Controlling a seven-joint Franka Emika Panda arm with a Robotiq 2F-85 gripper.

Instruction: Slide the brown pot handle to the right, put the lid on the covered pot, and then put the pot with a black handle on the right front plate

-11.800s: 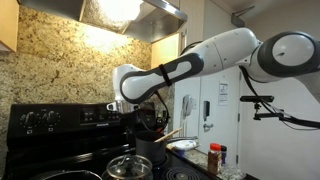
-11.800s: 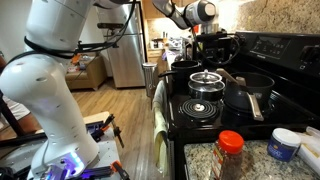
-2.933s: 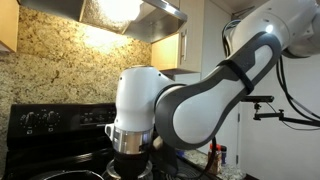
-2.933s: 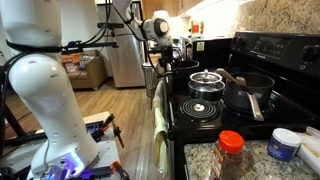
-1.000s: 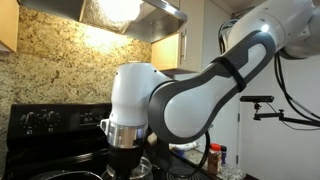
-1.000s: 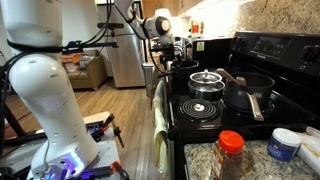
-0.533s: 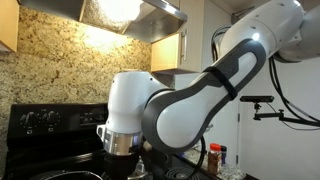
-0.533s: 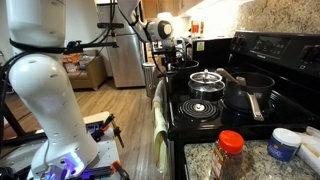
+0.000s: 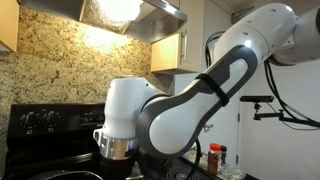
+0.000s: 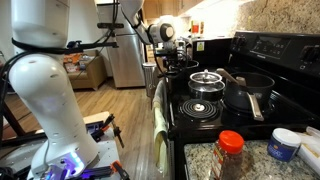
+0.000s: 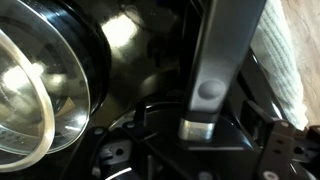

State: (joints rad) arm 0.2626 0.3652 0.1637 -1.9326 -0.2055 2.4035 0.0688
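Observation:
My gripper closes on the black handle now, since the fingers reach down on either side of the handle's metal collar.
In the wrist view a black handle (image 11: 225, 55) with a metal collar (image 11: 200, 127) runs up from between the jaws of my open gripper (image 11: 200, 148). It belongs to the pot with a black handle (image 11: 135, 55), whose shiny dark wall shows beside it. The glass lid (image 11: 35, 95) lies at the left. In an exterior view my gripper (image 10: 172, 63) hangs low over that pot (image 10: 188, 67) at the stove's far front burner. The lid (image 10: 205, 80) rests mid-stove, and the brown pot handle pokes out just behind it.
A white towel (image 11: 290, 60) hangs on the oven front (image 10: 158, 100). A wide dark pan (image 10: 250, 92) sits on the near back burner; the near front burner (image 10: 200, 108) is bare. A spice jar (image 10: 230, 150) stands on the counter. My arm (image 9: 170, 110) fills an exterior view.
My arm has sunk a little lower and closer to the pot at the far front burner. The pots and the lid have not moved.

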